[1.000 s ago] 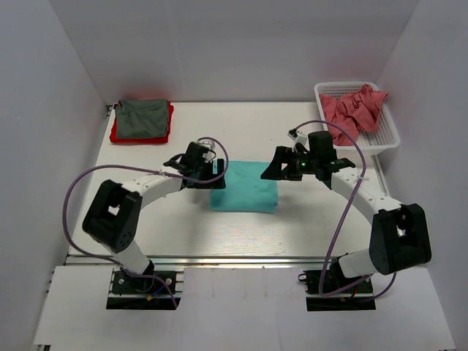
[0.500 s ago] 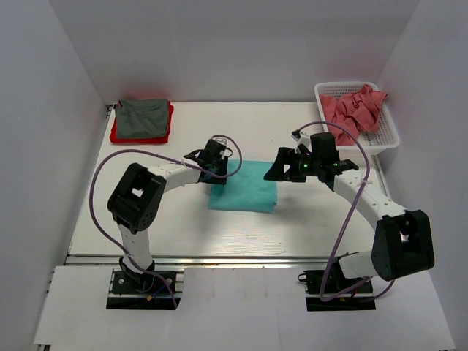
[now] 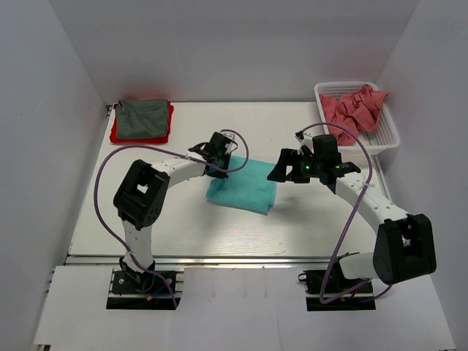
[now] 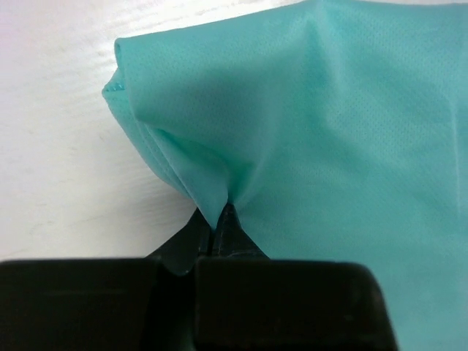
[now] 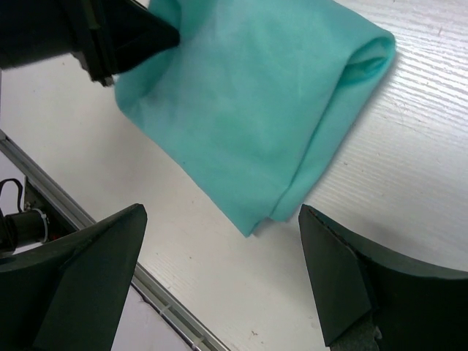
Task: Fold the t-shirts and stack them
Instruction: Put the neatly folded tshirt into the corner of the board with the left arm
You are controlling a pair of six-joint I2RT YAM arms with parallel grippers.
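Note:
I am pinching a gathered tuck of cloth between the shut fingers of my left gripper, so the folded teal-green t-shirt would come up with it if I lifted now.
A folded teal-green t-shirt lies mid-table, its left side bunched and pulled askew. My left gripper is shut on the shirt's far-left edge. In the left wrist view the cloth puckers into the closed tips of that gripper. My right gripper hovers open over the shirt's right edge. In the right wrist view the shirt lies between and beyond the spread fingers of the right gripper, untouched. A dark grey t-shirt lies folded on a bright red one at the back left.
A white mesh basket at the back right holds crumpled salmon-pink t-shirts. White walls close in the table on three sides. A metal rail runs along the near edge. The left gripper's black body shows in the right wrist view.
My left gripper went from open to shut on the teal shirt's left edge. That edge shifted and the shirt now sits skewed. The right gripper stayed open, drifting slightly.

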